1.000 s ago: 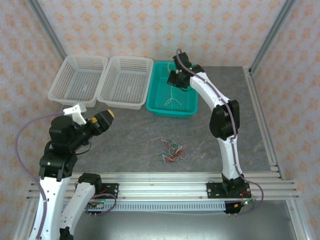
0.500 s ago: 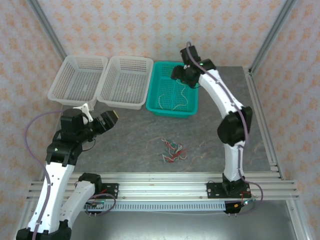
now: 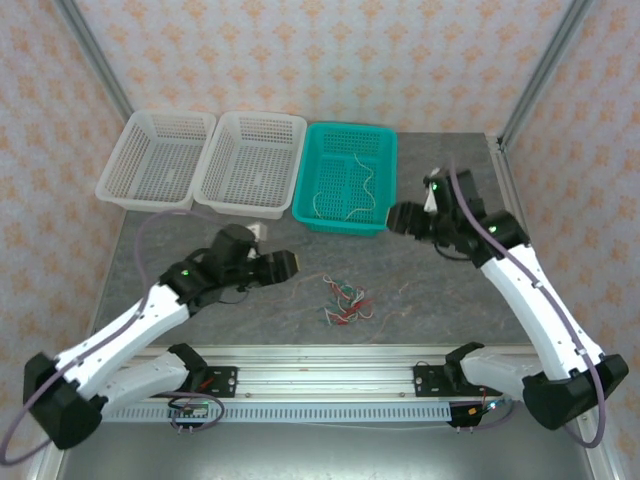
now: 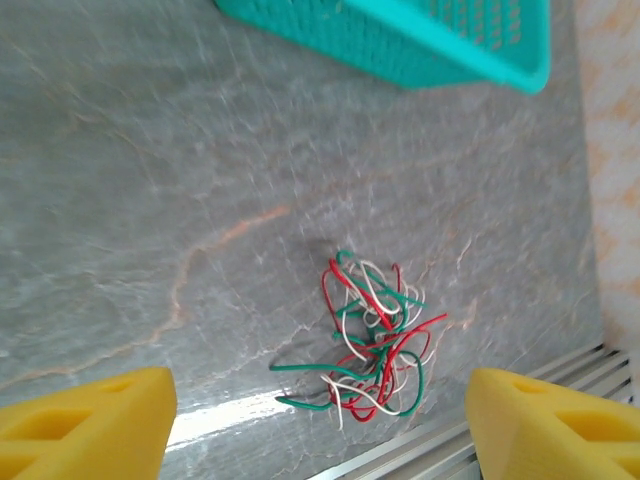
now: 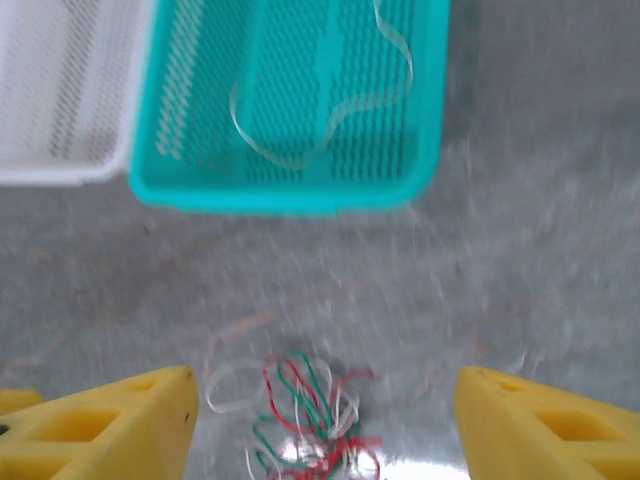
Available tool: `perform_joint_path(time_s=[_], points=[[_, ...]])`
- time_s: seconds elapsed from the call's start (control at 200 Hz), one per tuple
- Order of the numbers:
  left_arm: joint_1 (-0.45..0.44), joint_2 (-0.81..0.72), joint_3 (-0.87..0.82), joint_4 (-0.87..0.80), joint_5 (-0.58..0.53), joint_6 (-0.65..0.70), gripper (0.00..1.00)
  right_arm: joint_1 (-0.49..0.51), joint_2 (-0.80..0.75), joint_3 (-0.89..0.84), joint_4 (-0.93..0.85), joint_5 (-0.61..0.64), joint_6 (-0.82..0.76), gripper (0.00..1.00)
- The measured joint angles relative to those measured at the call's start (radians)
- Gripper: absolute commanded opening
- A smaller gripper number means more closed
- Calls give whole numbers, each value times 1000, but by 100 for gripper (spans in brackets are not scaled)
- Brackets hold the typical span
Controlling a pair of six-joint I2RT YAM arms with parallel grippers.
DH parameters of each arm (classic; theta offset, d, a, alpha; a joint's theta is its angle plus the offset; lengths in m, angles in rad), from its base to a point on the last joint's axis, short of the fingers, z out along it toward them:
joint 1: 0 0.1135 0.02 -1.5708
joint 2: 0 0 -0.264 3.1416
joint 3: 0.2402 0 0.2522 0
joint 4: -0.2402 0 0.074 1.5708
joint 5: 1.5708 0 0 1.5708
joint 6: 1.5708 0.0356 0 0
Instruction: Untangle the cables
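Note:
I should grab the edge of the tangled heap nearest my right gripper with that gripper next. The rest of the heap then stays free for my left gripper to untangle.
A tangled bunch of red, green and cream-white cables (image 3: 343,301) lies on the grey table near the front rail; it is sharp in the left wrist view (image 4: 375,335) and blurred in the right wrist view (image 5: 310,420). One cream-white cable (image 3: 348,190) lies loose in the teal basket (image 3: 345,222), also visible from the right wrist (image 5: 330,105). My left gripper (image 3: 283,265) hovers left of the bunch, open and empty, yellow fingers (image 4: 85,415) wide apart. My right gripper (image 3: 397,218) hangs right of the teal basket, open and empty.
Two white baskets (image 3: 155,155) (image 3: 250,158) stand left of the teal one at the back. The aluminium rail (image 3: 330,360) runs along the table's front edge, close to the bunch. Frame posts rise at the back corners.
The right gripper left the teal basket, leaving a cream cable inside, and swung forward and right. The left arm reached right and forward toward the bunch.

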Motion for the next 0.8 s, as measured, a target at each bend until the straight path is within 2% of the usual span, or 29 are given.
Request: perform_joint_path(time_s=[0.17,0.32,0.41,0.585,0.681,0.801], points=[[-150,134,0,85,-61,-27,73,101,-15,-286,55,-47,142,62],[-232,188,2,108,-103,-28,73,157,-12,-488,164,-89,288,43],[-244,203,4,109,-120,-29,73,162,8,-560,214,-114,350,36],[-244,216,26,108,-143,-27,73,175,86,-589,337,-190,413,36],[-244,225,39,110,-145,-27,73,182,122,-593,391,-208,431,24],[-244,227,39,111,-146,-27,74,182,153,-600,426,-217,433,23]])
